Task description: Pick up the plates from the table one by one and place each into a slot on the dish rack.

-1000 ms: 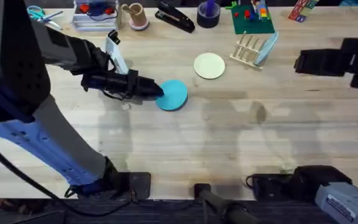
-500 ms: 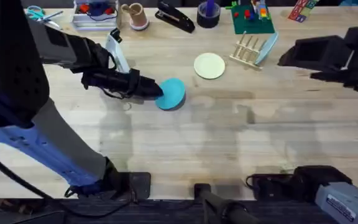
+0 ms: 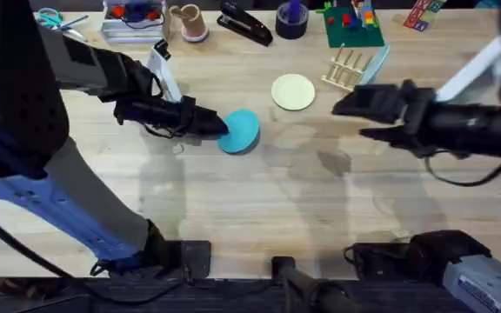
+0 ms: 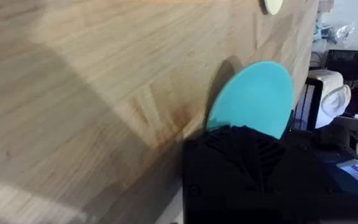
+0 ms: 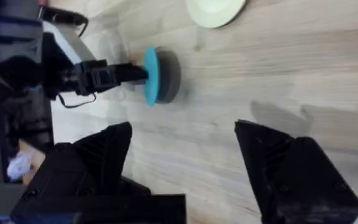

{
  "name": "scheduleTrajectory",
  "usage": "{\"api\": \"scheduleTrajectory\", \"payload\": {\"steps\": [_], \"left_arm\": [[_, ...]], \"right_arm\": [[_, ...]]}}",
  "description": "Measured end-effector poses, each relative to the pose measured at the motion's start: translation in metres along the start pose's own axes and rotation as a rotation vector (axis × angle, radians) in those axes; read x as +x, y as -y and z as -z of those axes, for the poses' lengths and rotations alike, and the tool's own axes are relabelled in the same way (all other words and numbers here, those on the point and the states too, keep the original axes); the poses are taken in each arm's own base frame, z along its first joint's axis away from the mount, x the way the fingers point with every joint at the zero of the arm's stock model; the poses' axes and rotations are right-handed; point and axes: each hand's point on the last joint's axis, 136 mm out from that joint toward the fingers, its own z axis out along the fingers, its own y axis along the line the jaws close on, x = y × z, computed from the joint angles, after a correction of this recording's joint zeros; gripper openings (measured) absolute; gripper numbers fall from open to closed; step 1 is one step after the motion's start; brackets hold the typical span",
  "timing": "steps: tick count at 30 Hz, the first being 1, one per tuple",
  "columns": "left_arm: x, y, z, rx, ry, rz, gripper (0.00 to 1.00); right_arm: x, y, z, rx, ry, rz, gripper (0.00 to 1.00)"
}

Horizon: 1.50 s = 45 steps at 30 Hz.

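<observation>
The right gripper grabs the turquoise plate by its free rim point(image 3: 255, 130) opposite the held edge next, to place it into a dish rack slot point(image 3: 346, 71).
The turquoise plate point(image 3: 243, 130) is tilted up on edge just above the table point(image 3: 259, 209), and my left gripper point(image 3: 218, 125) is shut on its left rim. From the right wrist the plate point(image 5: 150, 75) shows edge-on with its shadow behind it. In the left wrist view it point(image 4: 257, 93) rises past my dark finger point(image 4: 247, 168). The cream plate point(image 3: 293, 91) lies flat on the table, left of the dish rack point(image 3: 346, 69). My right gripper point(image 3: 350, 120) hovers open just below the rack and right of the cream plate point(image 5: 216, 9); nothing is between its fingers point(image 5: 98, 155).
A pale blue flat piece point(image 3: 374, 65) leans at the rack's right side. Along the back edge stand a green toy board point(image 3: 353, 26), a black pen cup point(image 3: 291, 19), a stapler point(image 3: 244, 24), a cup point(image 3: 190, 22) and a tray point(image 3: 133, 17).
My right arm has swung in from the right edge to the middle, near the rack. The left gripper and the turquoise plate have barely moved.
</observation>
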Motion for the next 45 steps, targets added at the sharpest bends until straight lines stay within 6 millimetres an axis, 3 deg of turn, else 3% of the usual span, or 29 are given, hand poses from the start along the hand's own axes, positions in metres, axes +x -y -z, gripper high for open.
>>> {"api": "scheduleTrajectory", "payload": {"steps": [7,13,25,31,37,45], "left_arm": [[0.0,0.0,0.0,-0.001,0.001,-0.001,0.04],[0.0,0.0,0.0,-0.001,0.001,0.002,0.04],[0.0,0.0,0.0,-0.001,0.001,0.001,0.041],[0.0,0.0,0.0,-0.002,0.001,0.001,0.041],[0.0,0.0,0.0,-0.002,0.001,0.001,0.04],[0.0,0.0,0.0,-0.002,0.001,0.001,0.041]], "right_arm": [[0.02,-0.014,-0.033,-0.074,-0.083,0.032,0.995],[0.022,-0.029,-0.068,-0.118,-0.142,0.059,0.995],[0.03,-0.04,-0.14,-0.165,-0.213,0.059,0.994],[0.041,-0.036,-0.171,-0.168,-0.248,0.038,0.994],[0.046,-0.04,-0.193,-0.199,-0.249,0.035,0.995],[0.049,-0.053,-0.204,-0.242,-0.244,0.034,0.986]]}}
